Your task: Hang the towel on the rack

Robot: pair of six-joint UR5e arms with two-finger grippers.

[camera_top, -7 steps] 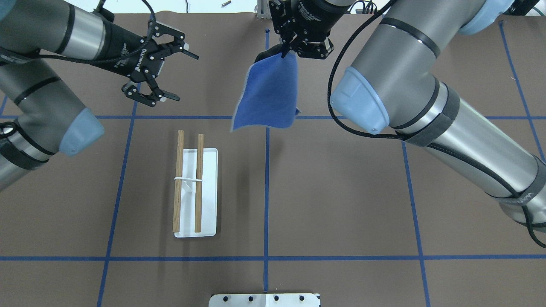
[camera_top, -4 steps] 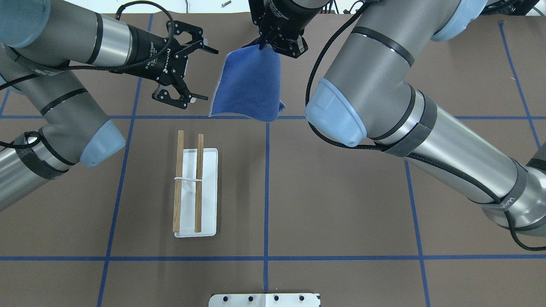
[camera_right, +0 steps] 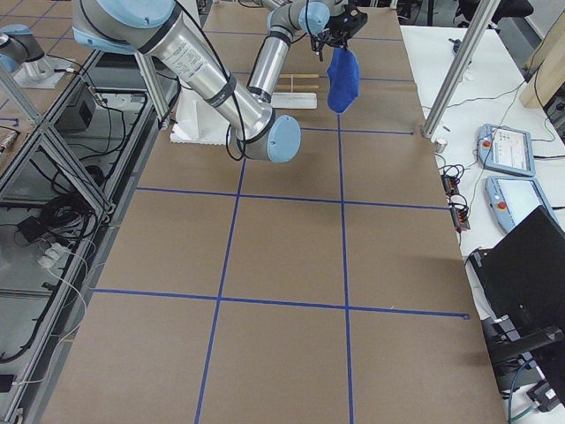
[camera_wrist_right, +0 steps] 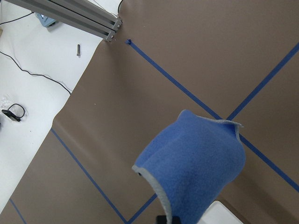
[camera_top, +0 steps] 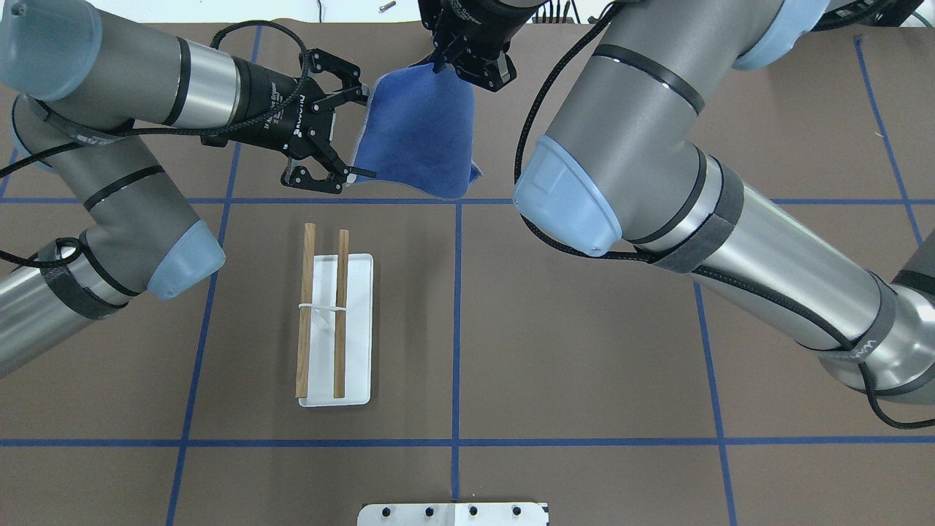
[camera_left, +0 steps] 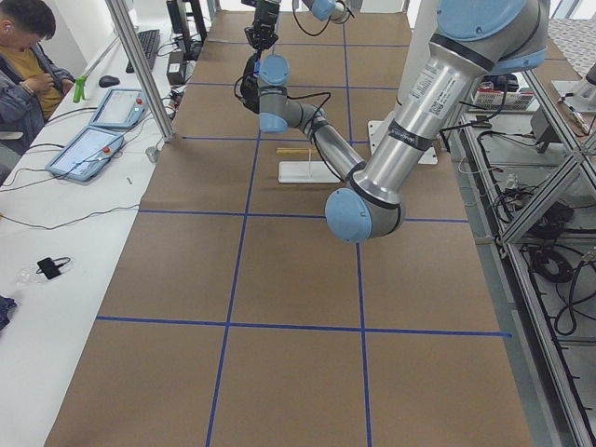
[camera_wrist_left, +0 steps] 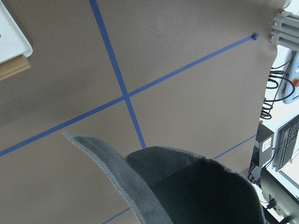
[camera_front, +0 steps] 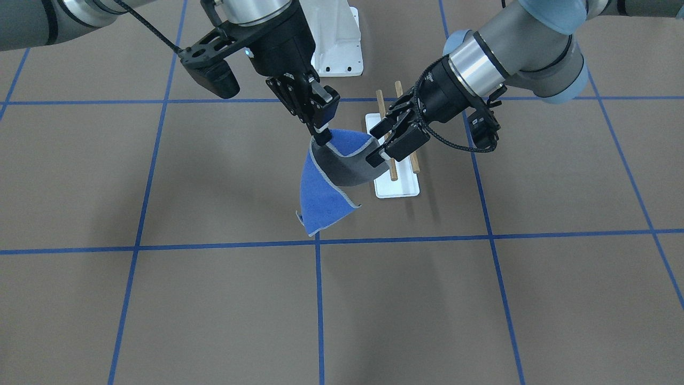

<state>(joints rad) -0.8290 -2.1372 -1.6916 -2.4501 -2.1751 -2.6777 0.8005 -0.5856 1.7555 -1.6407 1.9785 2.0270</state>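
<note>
My left gripper grabs the towel by its upper edge point(camera_front: 378, 148) next, to hang the towel on the rack point(camera_front: 405, 176).
The blue towel point(camera_top: 420, 139) hangs in the air from one top corner, held by my right gripper point(camera_top: 440, 66), which is shut on it. In the front view the towel point(camera_front: 323, 195) shows its grey reverse near the top, under my right gripper point(camera_front: 321, 140). My left gripper point(camera_top: 365, 131) is open, its two fingers astride the towel's left edge; it also shows in the front view point(camera_front: 374, 145). The rack point(camera_top: 321, 321), two wooden bars over a white base point(camera_top: 359, 329), stands on the table nearer the robot than both grippers. The left wrist view shows the towel's grey side point(camera_wrist_left: 187, 186).
A white bolted pedestal point(camera_top: 453, 513) sits at the table's near edge, also seen in the front view point(camera_front: 336, 43). Blue tape lines point(camera_top: 456, 329) grid the brown table. An operator point(camera_left: 23, 65) sits beside a side table with tablets point(camera_left: 88, 149).
My left gripper has moved right until its open fingers straddle the towel's left edge. My right gripper has carried the towel left and slightly away from the robot.
</note>
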